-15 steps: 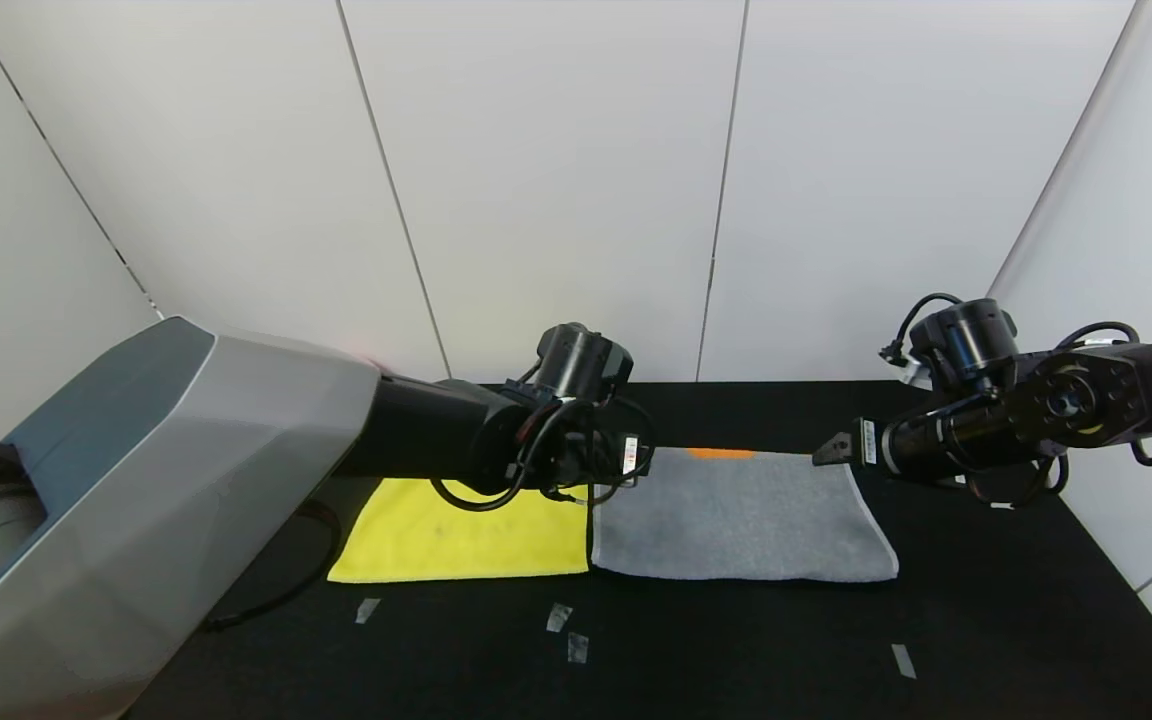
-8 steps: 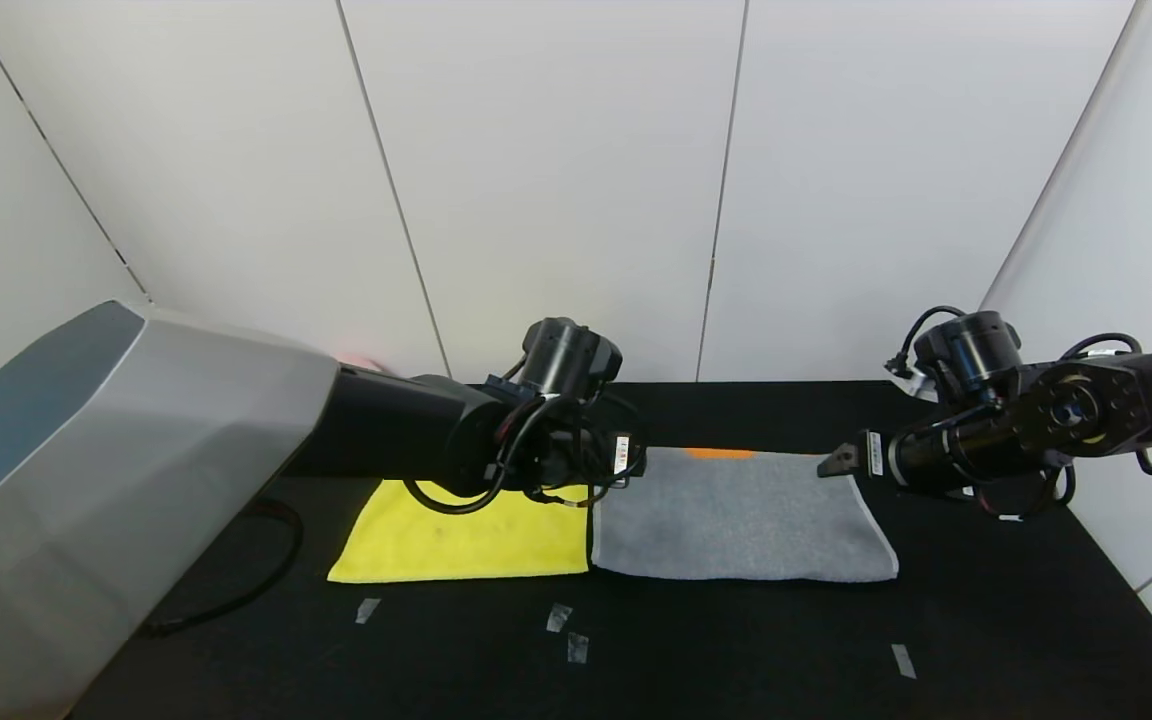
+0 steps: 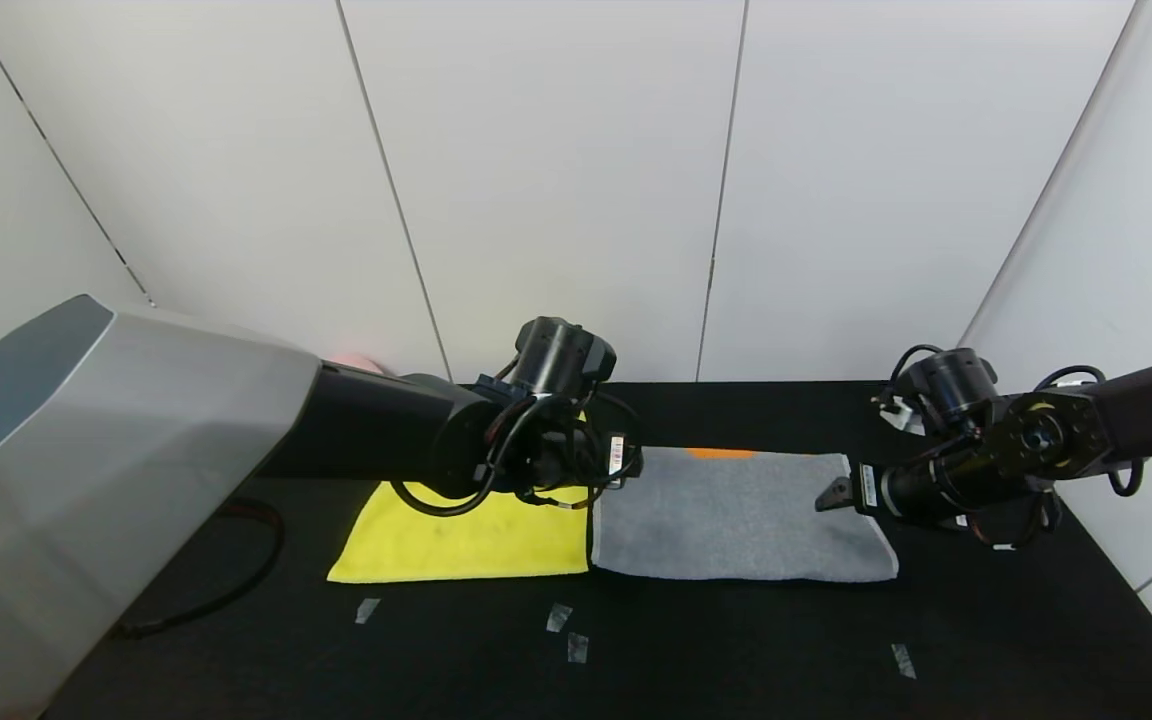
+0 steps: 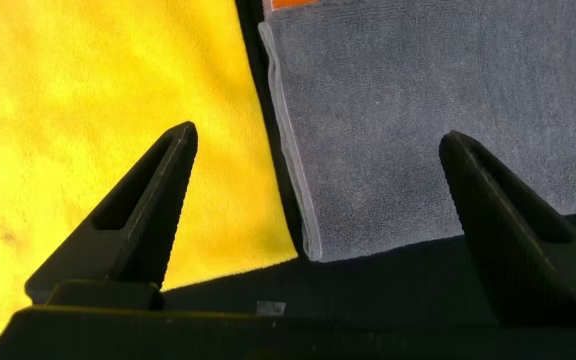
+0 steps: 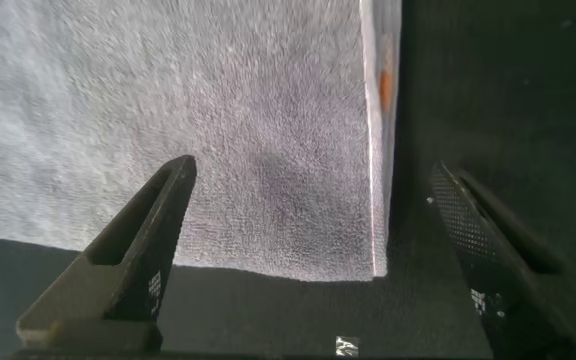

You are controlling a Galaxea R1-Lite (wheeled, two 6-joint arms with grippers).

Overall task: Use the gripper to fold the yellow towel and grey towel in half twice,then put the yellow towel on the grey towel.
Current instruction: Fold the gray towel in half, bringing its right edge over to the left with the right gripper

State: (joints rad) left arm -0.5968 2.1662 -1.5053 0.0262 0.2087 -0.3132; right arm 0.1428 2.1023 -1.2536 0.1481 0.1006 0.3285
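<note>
I need to pick up the grey towel by its stitched short edge [image 3: 884, 538] with my right gripper next, to fold the grey towel [image 3: 736, 515] in half.
The yellow towel [image 3: 466, 540] lies flat on the black table, its right edge close beside the grey towel [image 3: 736, 515], which is folded with an orange band [image 3: 719, 453] showing at its far edge. My left gripper [image 3: 631, 462] hangs open above the gap between the two towels; in the left wrist view its fingers straddle the yellow towel [image 4: 98, 90] and the grey towel [image 4: 428, 110]. My right gripper [image 3: 829, 497] is open, low over the grey towel's right edge; in the right wrist view it spans the grey towel's corner [image 5: 268, 150].
The black table [image 3: 736, 650] carries small tape marks [image 3: 559, 617] near the front. White walls close in at the back and the right. A pink object [image 3: 354, 362] peeks out behind my left arm.
My right gripper has moved down and toward the front, from above the grey towel's far right corner to low over its right edge. My left arm has shifted slightly left.
</note>
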